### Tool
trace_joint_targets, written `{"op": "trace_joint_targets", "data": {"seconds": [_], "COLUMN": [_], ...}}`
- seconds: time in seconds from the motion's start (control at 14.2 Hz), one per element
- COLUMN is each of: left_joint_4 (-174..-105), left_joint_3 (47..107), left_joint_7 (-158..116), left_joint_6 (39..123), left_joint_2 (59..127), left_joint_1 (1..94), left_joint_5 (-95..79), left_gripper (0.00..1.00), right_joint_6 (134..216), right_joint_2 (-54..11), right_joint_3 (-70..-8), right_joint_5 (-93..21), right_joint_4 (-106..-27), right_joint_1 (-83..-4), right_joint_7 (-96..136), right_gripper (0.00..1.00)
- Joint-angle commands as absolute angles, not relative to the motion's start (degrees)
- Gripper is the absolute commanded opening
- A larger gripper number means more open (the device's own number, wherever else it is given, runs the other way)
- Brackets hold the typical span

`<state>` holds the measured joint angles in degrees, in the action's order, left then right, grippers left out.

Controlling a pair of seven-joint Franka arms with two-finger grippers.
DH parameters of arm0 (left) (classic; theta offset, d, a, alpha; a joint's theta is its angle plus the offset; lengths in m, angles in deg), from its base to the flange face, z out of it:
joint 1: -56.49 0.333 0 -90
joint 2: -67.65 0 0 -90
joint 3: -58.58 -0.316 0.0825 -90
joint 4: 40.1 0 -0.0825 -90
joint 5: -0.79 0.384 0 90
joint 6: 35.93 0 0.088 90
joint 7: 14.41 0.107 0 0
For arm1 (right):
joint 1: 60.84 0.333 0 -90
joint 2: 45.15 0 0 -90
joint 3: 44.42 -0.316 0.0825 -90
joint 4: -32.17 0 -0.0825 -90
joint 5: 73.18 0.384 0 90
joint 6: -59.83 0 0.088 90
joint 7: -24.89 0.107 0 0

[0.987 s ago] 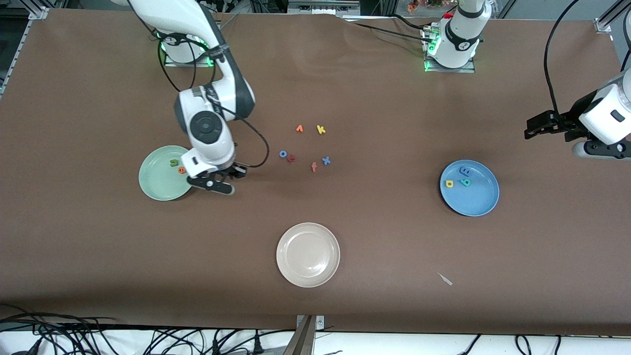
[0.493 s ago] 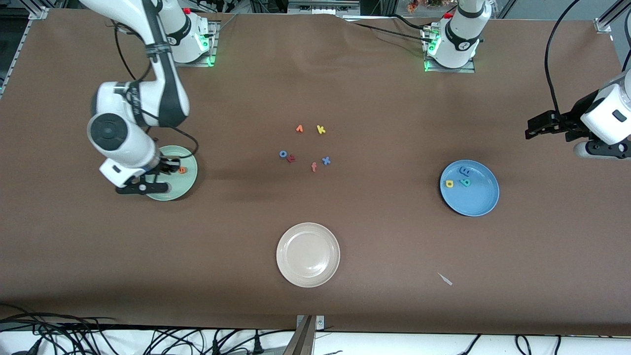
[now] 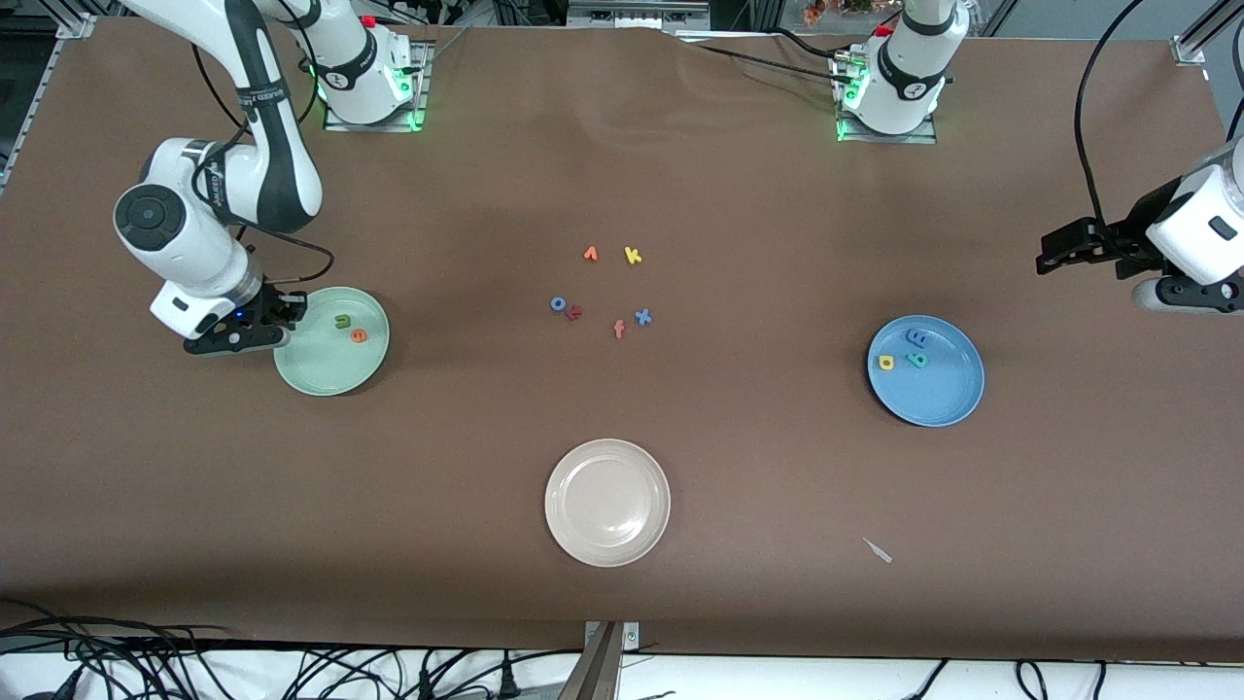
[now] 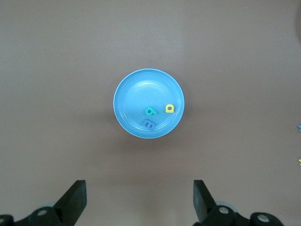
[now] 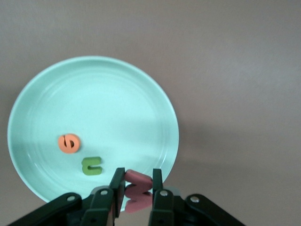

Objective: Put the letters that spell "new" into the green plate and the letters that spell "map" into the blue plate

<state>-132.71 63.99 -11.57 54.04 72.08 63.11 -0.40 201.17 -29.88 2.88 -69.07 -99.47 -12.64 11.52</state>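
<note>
My right gripper opens next, since the red-pink "w" stands low over the green plate (image 3: 326,365) (image 5: 94,127) and would drop into the plate.
The green plate (image 3: 326,365) lies toward the right arm's end of the table and holds the dark green "n" (image 3: 342,320) and the orange "e" (image 3: 359,335). My right gripper (image 3: 280,313) hangs over that plate's rim (image 5: 94,99), shut on the red-pink "w" (image 5: 138,179), close to the "n" (image 5: 91,165) and "e" (image 5: 69,143). The blue plate (image 3: 938,389) holds the blue "m" (image 3: 916,337), the teal letter (image 3: 917,359) and the yellow letter (image 3: 885,363). My left gripper (image 4: 139,197) waits open, high up past the blue plate (image 4: 136,89) at the left arm's end.
Loose letters lie mid-table: orange "v" (image 3: 590,254), yellow "k" (image 3: 633,256), blue "o" (image 3: 558,303), a dark red letter (image 3: 574,312), reddish "f" (image 3: 618,329), blue "x" (image 3: 642,316). A cream-white plate (image 3: 607,502) sits nearer the camera. A small pale scrap (image 3: 878,550) lies beside it.
My right arm has swung from the table on the green plate's centre side across the plate to its rim at the right arm's end, still shut. The left arm has stayed put.
</note>
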Motion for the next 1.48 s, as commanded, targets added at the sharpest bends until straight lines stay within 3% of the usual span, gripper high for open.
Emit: {"op": "trace_joint_targets", "data": {"seconds": [0.0,0.28,0.42,0.85,1.13,1.41], "left_joint_4": [-132.6,-132.6,-132.6,-132.6,-132.7,-132.7], "left_joint_3": [63.4,63.4,63.4,63.4,63.4,63.4], "left_joint_7": [-10.5,-10.5,-10.5,-10.5,-10.5,-10.5], "left_joint_6": [53.7,53.6,53.6,53.6,53.5,53.5], "left_joint_2": [71.6,71.7,71.7,71.7,71.7,71.7], "left_joint_1": [62.7,62.7,62.7,62.7,62.6,62.7], "left_joint_5": [-2.0,-1.9,-1.9,-1.9,-1.9,-1.8], "left_gripper": [1.0,1.0,1.0,1.0,1.0,1.0], "right_joint_6": [201.6,200.8,199.9,178.4,165.7,161.6], "right_joint_2": [-32.5,-32.5,-32.9,-32.6,-32.0,-32.6], "right_joint_3": [3.0,1.9,-0.1,-2.1,-2.7,-2.7], "right_joint_5": [-68.7,-68.8,-68.8,-68.8,-68.7,-68.7], "right_joint_4": [-100.9,-100.5,-98.7,-82.6,-68.8,-65.2], "right_joint_1": [-12.0,-10.7,-10.5,-10.5,-10.3,-10.1], "right_joint_7": [12.5,17.6,22.3,28.3,28.3,27.4], "right_gripper": [0.34,0.42,0.51,0.77,0.8,0.86]}}
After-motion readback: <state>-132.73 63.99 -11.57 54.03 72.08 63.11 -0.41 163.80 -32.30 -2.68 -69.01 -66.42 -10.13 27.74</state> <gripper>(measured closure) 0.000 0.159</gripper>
